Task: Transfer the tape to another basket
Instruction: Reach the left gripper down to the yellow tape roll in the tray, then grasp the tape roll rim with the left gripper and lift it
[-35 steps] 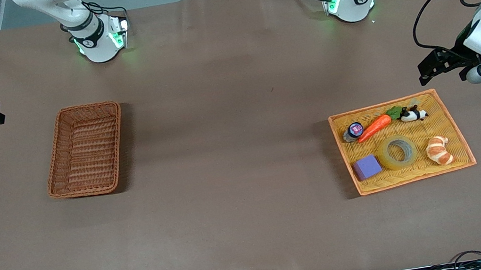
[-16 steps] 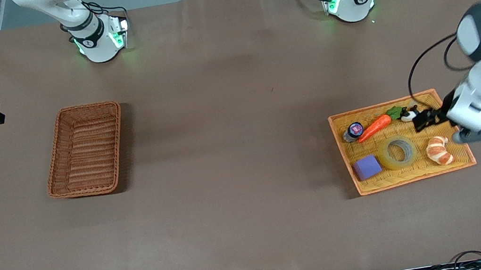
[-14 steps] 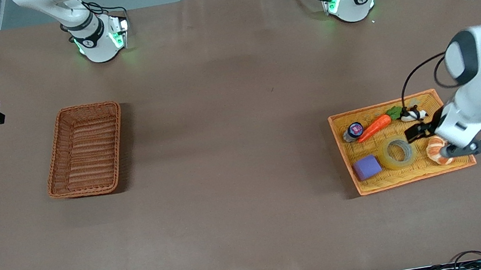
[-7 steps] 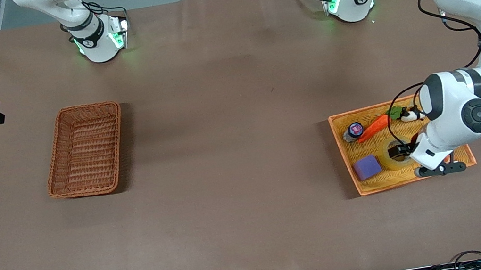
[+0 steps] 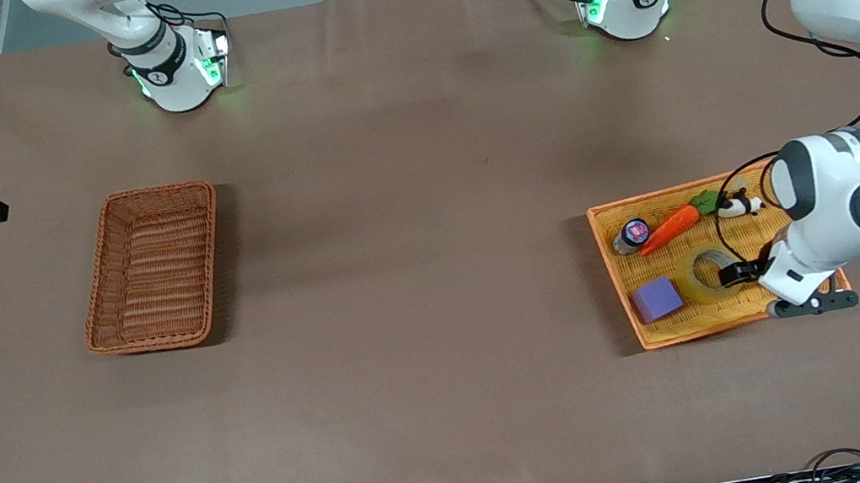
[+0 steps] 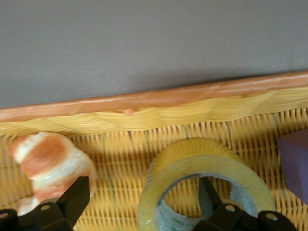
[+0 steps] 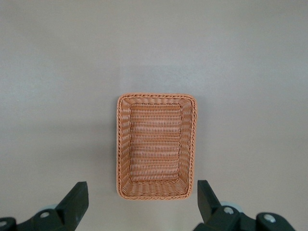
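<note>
I need to grab the tape by its ring side (image 6: 166,180) with my left gripper next. Then I can move the tape to the reddish-brown basket.
The tape (image 5: 701,275), a yellowish roll, lies flat in the yellow-orange tray (image 5: 609,266) at the left arm's end of the table. My left gripper (image 5: 735,273) is down on it and open. In the left wrist view the gripper (image 6: 143,199) straddles the tape's (image 6: 192,159) wall: one finger (image 6: 208,192) is inside the core, the other finger (image 6: 77,198) stands outside, between tape and croissant (image 6: 48,161). The dark reddish-brown basket (image 5: 97,295) stands empty at the right arm's end. My right gripper (image 7: 141,186) waits open, high over that basket (image 7: 156,95).
The tray also holds a purple block (image 5: 655,299), a carrot (image 5: 669,228), a small round tin (image 5: 634,232) and a panda toy (image 5: 740,205). The tray's rim (image 6: 144,101) runs close past the tape. The left arm hides the croissant in the front view.
My left arm swung in from the table's end, came down over the tray and set its open gripper astride the tape's wall. The right arm and the basket have not moved.
</note>
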